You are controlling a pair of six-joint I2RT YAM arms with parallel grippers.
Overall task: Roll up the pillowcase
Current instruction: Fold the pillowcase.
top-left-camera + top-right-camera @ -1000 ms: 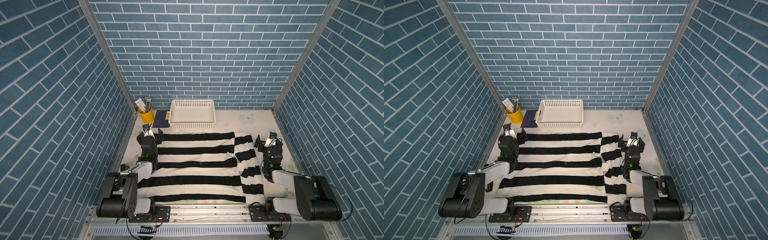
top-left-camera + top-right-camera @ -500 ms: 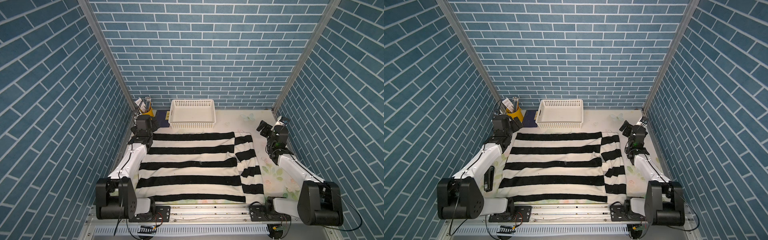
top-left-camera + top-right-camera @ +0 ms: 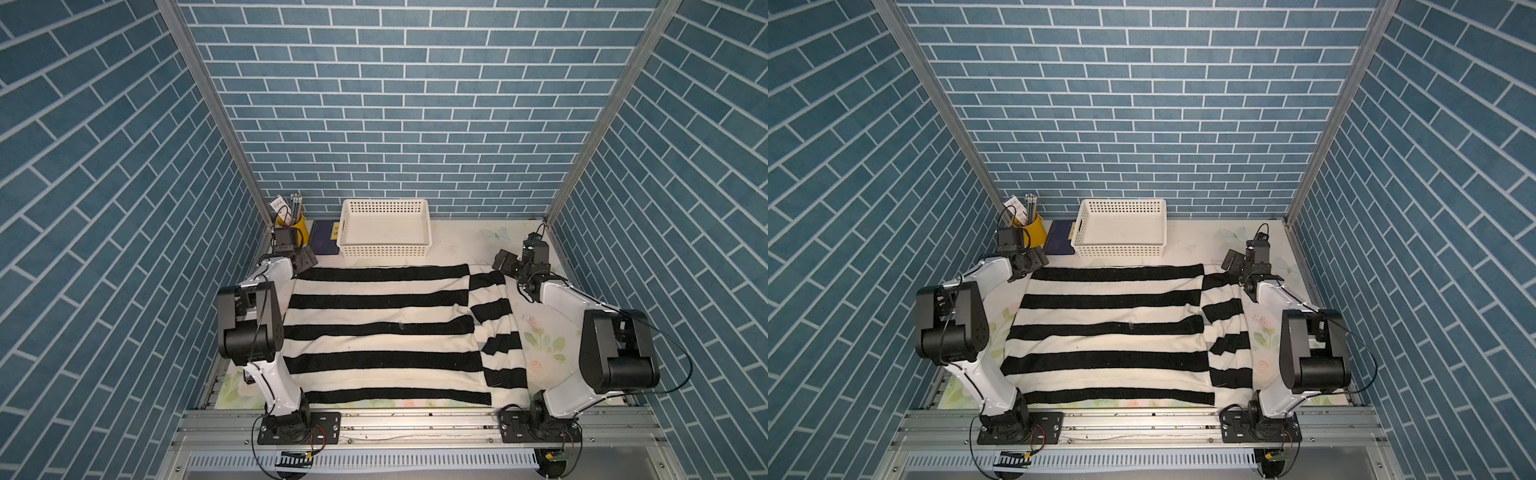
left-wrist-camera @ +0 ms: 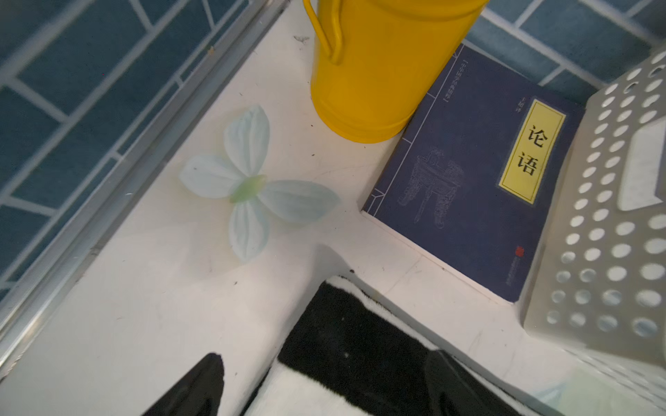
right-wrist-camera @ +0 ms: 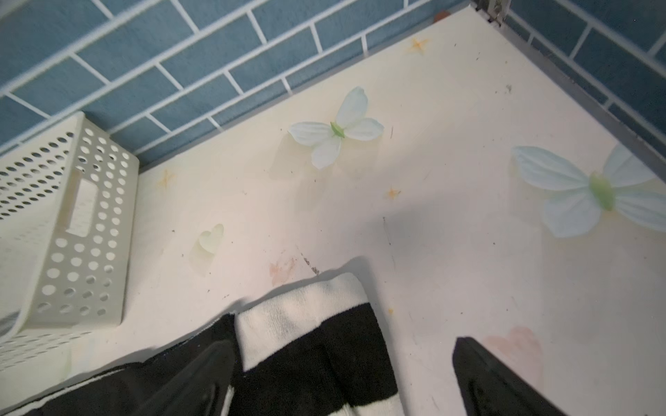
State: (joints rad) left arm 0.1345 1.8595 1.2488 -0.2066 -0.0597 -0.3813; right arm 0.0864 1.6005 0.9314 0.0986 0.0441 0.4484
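I will next grab the far corner of the folded-over part of the pillowcase (image 3: 382,328) with my right gripper, to fold the pillowcase's far edge nearward.
The pillowcase (image 3: 382,328) (image 3: 1113,332), in broad black and cream stripes, lies spread flat on the table in both top views, with its right end folded over in a narrower strip. My left gripper (image 3: 305,262) (image 4: 324,363) hovers open at the far left corner, its fingertips either side of the black corner of the pillowcase (image 4: 346,331). My right gripper (image 3: 505,262) (image 5: 344,347) stands open over the far right corner of the pillowcase (image 5: 313,317). Nothing is pinched by either one.
A white perforated basket (image 3: 384,230) (image 4: 612,216) stands just beyond the cloth's far edge. A yellow cup (image 3: 297,224) (image 4: 374,72) with pens and a dark blue book (image 3: 324,237) (image 4: 468,173) sit close behind my left gripper. Tiled walls close in on three sides.
Both arms have stretched from beside the far half of the cloth to its far corners. The cloth itself has not shifted.
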